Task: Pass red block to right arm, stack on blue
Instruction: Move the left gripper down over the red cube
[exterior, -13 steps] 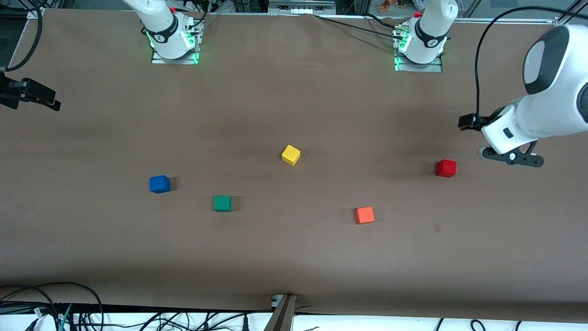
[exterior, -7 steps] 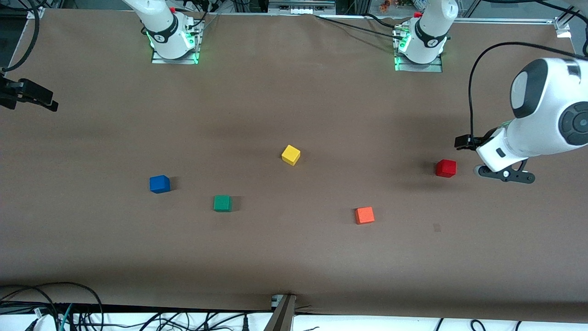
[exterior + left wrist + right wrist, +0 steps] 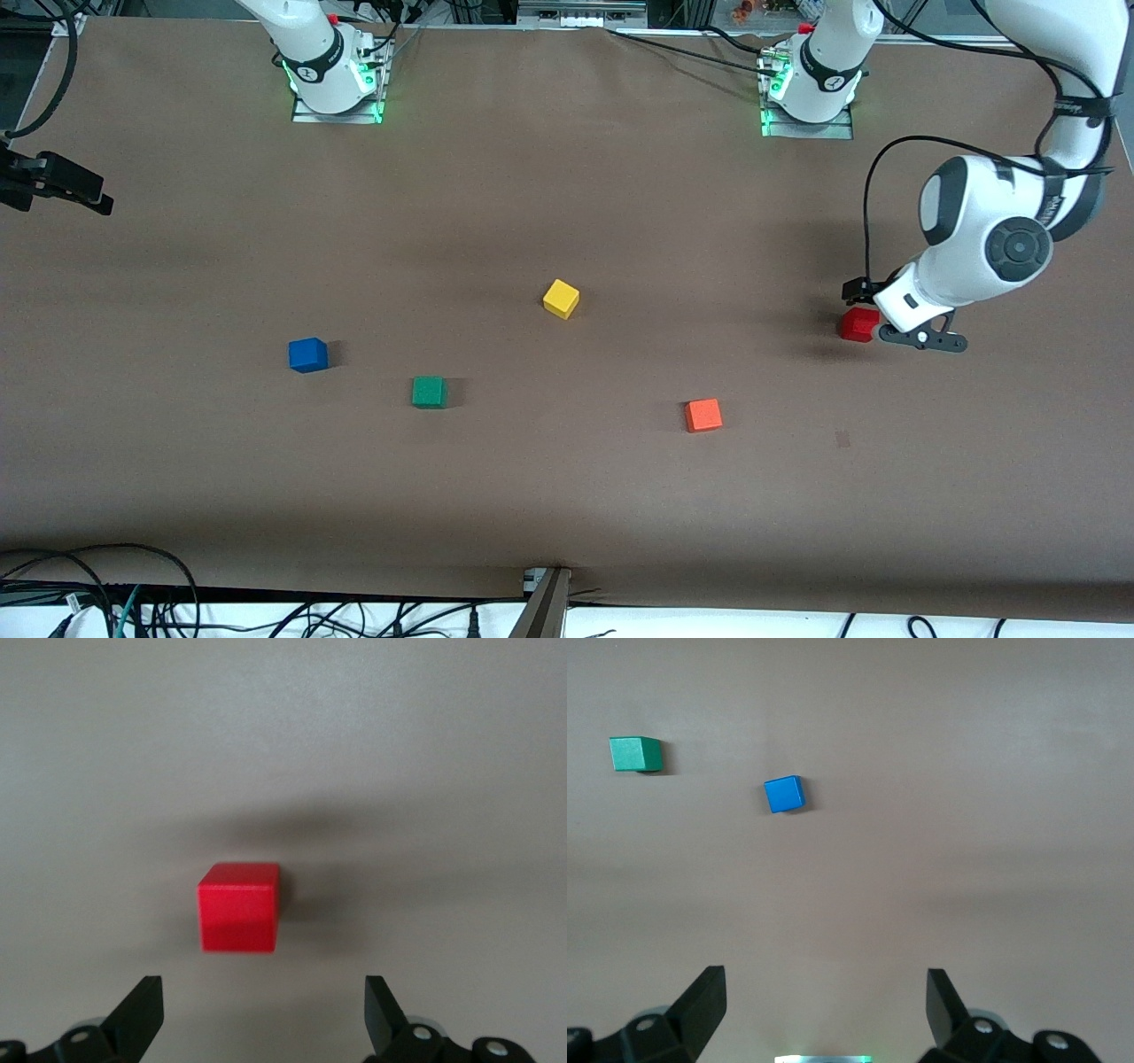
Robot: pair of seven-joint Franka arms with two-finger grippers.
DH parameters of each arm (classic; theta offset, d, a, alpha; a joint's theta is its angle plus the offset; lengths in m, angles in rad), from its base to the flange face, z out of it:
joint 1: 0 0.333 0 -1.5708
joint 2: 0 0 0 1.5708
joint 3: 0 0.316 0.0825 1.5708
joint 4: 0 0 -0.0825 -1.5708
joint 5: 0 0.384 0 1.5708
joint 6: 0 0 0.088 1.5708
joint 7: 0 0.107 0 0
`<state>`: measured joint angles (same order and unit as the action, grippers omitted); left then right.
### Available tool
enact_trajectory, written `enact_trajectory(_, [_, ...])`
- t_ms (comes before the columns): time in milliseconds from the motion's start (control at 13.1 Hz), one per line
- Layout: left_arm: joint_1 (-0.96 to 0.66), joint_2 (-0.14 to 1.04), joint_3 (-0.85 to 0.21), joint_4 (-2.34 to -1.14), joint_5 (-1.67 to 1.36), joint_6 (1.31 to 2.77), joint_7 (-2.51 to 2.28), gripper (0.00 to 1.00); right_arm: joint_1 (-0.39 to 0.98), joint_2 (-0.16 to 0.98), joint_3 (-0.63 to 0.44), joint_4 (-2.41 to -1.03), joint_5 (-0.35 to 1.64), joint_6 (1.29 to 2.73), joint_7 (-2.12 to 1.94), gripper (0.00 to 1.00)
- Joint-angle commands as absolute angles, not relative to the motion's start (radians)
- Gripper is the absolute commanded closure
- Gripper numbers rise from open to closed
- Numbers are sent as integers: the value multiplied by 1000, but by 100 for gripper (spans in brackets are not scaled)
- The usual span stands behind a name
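The red block (image 3: 858,324) needs to be passed over and stacked on the blue cube (image 3: 307,354), so my left gripper will next grab the red block by its opposite sides.
The red block (image 3: 858,324) sits on the brown table toward the left arm's end. My left gripper (image 3: 886,330) is still well above it. In the left wrist view the gripper (image 3: 263,1005) is open and empty. The red block (image 3: 237,908) lies just ahead of the fingertips (image 3: 146,1003), not between them. The blue cube (image 3: 307,354) sits toward the right arm's end. My right gripper (image 3: 824,997) is open and empty. It waits high up, at the left edge of the front view, with the blue cube (image 3: 784,794) well ahead of it.
A yellow cube (image 3: 561,298) is mid-table. A green cube (image 3: 429,391) lies beside the blue one, and it also shows in the right wrist view (image 3: 634,754). An orange-red cube (image 3: 703,415) is nearer the camera than the red block. My black right gripper (image 3: 58,184) overhangs the right arm's end.
My left gripper has come down and moved in from the table's end, toward the red block. The cubes have not moved. The right arm has not moved.
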<state>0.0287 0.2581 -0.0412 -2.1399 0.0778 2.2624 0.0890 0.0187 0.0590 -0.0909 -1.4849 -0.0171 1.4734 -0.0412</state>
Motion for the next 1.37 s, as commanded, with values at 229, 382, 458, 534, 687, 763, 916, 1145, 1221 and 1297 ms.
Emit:
enact_trajectory(229, [41, 258, -46, -2200, 184, 2377, 104, 0, 18, 55, -87, -1486, -20, 1474, -40, 0])
enact_trajectory(382, [63, 290, -46, -2221, 186, 2458, 106, 0, 20, 54, -86, -1486, -18, 1474, -38, 0])
enact_trajectory(458, [87, 301, -46, -2247, 192, 2518, 106, 0, 20, 54, -86, -1486, -18, 1474, -38, 0])
enact_trajectory(534, [92, 307, -46, -2267, 199, 2560, 112, 0, 20, 54, -86, -1486, -18, 1474, -40, 0])
enact_trajectory(687, [119, 308, -48, -2310, 199, 2641, 112, 0, 20, 55, -89, -1486, -18, 1474, -40, 0])
enact_trajectory(763, [120, 311, -48, -2325, 199, 2683, 112, 0, 17, 55, -89, -1486, -17, 1474, -40, 0])
enact_trajectory(916, [118, 314, -48, -2336, 199, 2706, 112, 0, 17, 55, -89, -1486, -17, 1474, -44, 0])
enact_trajectory(1145, [115, 342, -48, -2336, 199, 2749, 112, 0, 18, 55, -89, -1486, -15, 1474, -48, 0])
enact_trajectory(1221, [118, 354, -49, -2338, 199, 2770, 112, 0, 18, 55, -87, -1486, -17, 1474, -52, 0])
enact_trajectory(1297, [123, 366, -49, -2341, 199, 2795, 112, 0, 21, 55, -86, -1486, -17, 1474, -49, 0])
